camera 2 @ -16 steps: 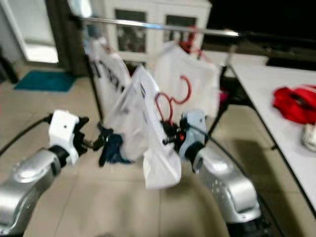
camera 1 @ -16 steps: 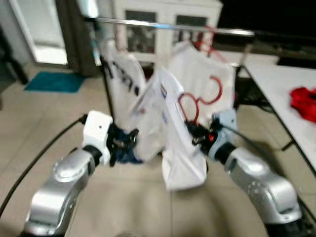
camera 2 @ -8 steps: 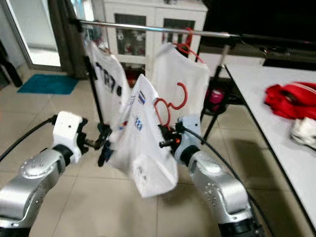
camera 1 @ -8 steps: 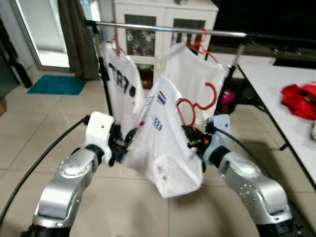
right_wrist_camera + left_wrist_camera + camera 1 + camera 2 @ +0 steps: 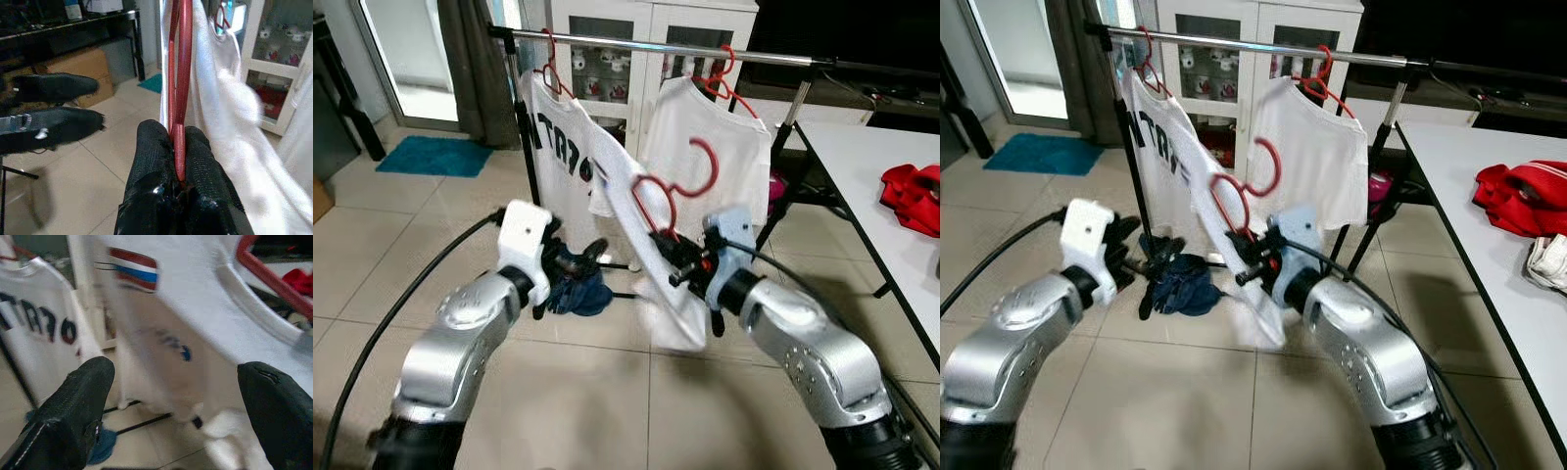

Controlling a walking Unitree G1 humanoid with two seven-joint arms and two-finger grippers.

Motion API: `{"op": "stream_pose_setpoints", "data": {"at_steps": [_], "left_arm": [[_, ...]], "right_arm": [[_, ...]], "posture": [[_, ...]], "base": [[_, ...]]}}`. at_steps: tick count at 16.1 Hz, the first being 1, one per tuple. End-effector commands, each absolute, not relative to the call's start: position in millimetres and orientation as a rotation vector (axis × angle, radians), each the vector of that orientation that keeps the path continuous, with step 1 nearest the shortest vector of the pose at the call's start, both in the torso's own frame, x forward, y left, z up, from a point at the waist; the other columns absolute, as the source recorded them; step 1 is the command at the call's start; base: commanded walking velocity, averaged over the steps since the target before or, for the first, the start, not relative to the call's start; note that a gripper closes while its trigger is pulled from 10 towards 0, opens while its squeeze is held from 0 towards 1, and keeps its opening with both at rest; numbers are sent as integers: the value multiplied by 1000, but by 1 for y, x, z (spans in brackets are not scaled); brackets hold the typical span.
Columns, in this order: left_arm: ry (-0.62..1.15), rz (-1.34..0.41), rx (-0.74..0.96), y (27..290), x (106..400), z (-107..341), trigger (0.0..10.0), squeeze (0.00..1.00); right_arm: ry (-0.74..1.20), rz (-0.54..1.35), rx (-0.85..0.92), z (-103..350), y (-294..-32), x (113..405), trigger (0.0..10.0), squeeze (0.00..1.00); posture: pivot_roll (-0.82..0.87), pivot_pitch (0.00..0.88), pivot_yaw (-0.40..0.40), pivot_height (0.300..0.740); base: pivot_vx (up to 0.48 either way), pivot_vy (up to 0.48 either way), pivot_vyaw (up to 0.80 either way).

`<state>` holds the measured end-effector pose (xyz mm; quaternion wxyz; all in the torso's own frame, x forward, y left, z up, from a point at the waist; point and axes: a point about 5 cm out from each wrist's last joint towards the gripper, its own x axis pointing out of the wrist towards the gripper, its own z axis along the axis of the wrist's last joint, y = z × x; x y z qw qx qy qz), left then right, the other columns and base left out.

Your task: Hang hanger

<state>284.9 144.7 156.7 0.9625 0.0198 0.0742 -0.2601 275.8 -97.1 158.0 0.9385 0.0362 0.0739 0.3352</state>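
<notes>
Next, my left gripper pinches the shirt by its hemmed neck edge [image 5: 259, 313], which stands out. The shirt's cloth hangs slack below the red hanger.
My right gripper [image 5: 674, 257] is shut on the lower part of a red hanger [image 5: 671, 191], whose hook points up, below the metal rail [image 5: 656, 44]. A white shirt [image 5: 656, 274] with a small flag print hangs from this hanger, draped down and toward the rail. In the right wrist view the fingers [image 5: 151, 147] pinch the red hanger [image 5: 181, 58] edge-on. My left gripper [image 5: 579, 262] is open just left of the shirt, and its fingers [image 5: 83, 396] stand wide apart with the shirt [image 5: 195, 308] beyond them. Two white shirts [image 5: 563, 157] hang on the rail on red hangers.
A white table [image 5: 862, 186] with a red cloth [image 5: 913, 196] stands at the right. A glass-door cabinet [image 5: 636, 73] is behind the rack. A dark blue cloth [image 5: 579, 294] lies on the tiles under the rack, and a teal mat [image 5: 435, 157] lies at far left.
The view has steadied and shifted. The shirt, spread wide between both grippers before, now hangs narrow from the hanger. The left gripper stands apart from its edge, and the hanger is nearer the rail.
</notes>
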Motion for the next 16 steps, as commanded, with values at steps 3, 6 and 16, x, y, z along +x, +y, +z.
{"op": "stream_pose_setpoints", "data": {"at_steps": [3,6,16], "left_arm": [[105,-601,70,138,300,167,10000,0],[43,-667,114,129,310,181,10000,0],[-52,-606,148,122,330,183,0,0]], "right_arm": [[100,758,68,171,-92,274,10000,0],[97,797,79,172,-90,270,10000,0],[72,863,129,176,-88,268,10000,0]], "posture": [[-120,0,-41,740],[-123,0,-40,740],[-141,0,-35,740]], "base": [[0,0,0],[0,0,0],[0,0,0]]}}
